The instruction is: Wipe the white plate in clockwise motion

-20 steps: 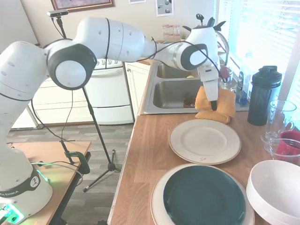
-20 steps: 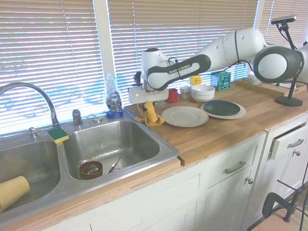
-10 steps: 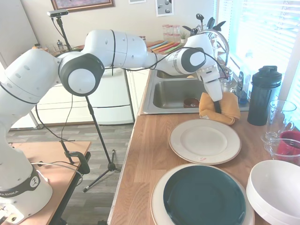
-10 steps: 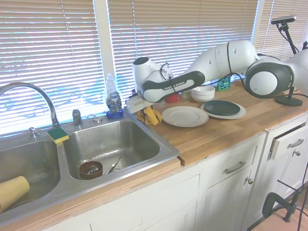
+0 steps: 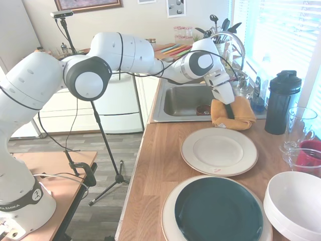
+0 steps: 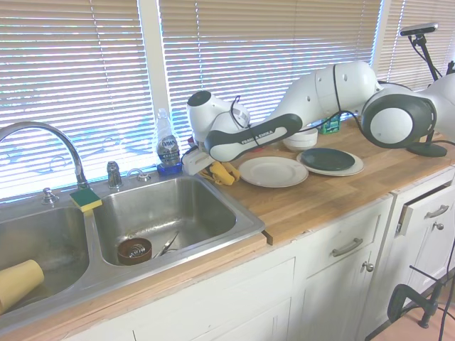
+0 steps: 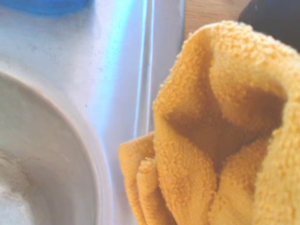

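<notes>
My gripper lets go of the yellow cloth [image 7: 220, 140] now, since it rests on the sink's corner rim beside the basin and would lie there once released.
The white plate [image 5: 219, 151] [image 6: 274, 171], cream with a thin tan rim and a small red mark near its front edge, lies bare on the wooden counter. Just behind it, at the sink's corner, a crumpled yellow cloth [image 5: 242, 116] [image 6: 223, 172] rests on the counter. My gripper [image 5: 229, 112] [image 6: 208, 168] leans over from the sink side, one dark finger pressed into the bunched fabric, shut on the cloth. The wrist view shows the cloth [image 7: 220, 140] close up beside the steel sink rim [image 7: 140, 70]. Gripper and cloth stand clear of the plate.
In front of the plate, a dark plate [image 5: 218, 210] sits on a larger white plate. A deep white bowl [image 5: 293, 201], red cup [image 5: 311, 154], glass [image 5: 300, 125] and black bottle [image 5: 282, 103] line the window side. The sink basin [image 6: 163, 213] lies beyond the cloth.
The arm has tilted and dropped toward the sink's corner. The cloth, hanging from the gripper a second ago, has come down into a flatter heap on the counter.
</notes>
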Controlling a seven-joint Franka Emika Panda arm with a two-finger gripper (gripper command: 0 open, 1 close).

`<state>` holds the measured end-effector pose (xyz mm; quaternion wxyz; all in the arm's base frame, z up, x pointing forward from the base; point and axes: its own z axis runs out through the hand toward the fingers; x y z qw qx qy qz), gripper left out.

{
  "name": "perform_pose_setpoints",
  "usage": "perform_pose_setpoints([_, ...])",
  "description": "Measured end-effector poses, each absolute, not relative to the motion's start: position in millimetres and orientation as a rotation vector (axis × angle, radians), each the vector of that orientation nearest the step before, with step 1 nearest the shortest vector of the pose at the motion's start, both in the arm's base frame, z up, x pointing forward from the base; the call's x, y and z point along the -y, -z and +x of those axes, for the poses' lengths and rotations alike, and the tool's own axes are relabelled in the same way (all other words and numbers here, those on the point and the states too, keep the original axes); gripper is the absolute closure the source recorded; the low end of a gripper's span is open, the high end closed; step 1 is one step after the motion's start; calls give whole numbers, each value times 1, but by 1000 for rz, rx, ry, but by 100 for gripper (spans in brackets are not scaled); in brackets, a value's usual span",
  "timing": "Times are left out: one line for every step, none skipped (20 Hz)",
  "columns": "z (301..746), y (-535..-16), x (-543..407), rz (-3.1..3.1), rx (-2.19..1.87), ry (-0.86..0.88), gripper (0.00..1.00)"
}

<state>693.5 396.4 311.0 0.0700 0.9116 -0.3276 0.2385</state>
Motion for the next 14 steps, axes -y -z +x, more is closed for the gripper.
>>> perform_pose_setpoints([692,-311,-397,2743,983,-719,0])
perform_pose_setpoints([691,-311,-397,2743,982,-717,0])
perform_pose_setpoints([690,-311,-397,2742,983,-715,0])
perform_pose_setpoints([689,-312,-398,2743,983,-713,0])
perform_pose_setpoints([687,-311,-399,2744,983,-711,0])
perform_pose_setpoints([686,-312,-399,2744,984,-710,0])
perform_pose_setpoints([685,-312,-399,2742,984,-709,0])
perform_pose_setpoints([684,-313,-398,2741,985,-708,0])
perform_pose_setpoints([684,-314,-398,2740,986,-706,0])
perform_pose_setpoints([683,-316,-398,2741,986,-706,0])
perform_pose_setpoints([681,-319,-399,2743,984,-708,0])
perform_pose_setpoints([678,-322,-404,2751,982,-710,0])
perform_pose_setpoints([673,-324,-411,2765,977,-705,0])
perform_pose_setpoints([667,-325,-419,2774,973,-703,0])
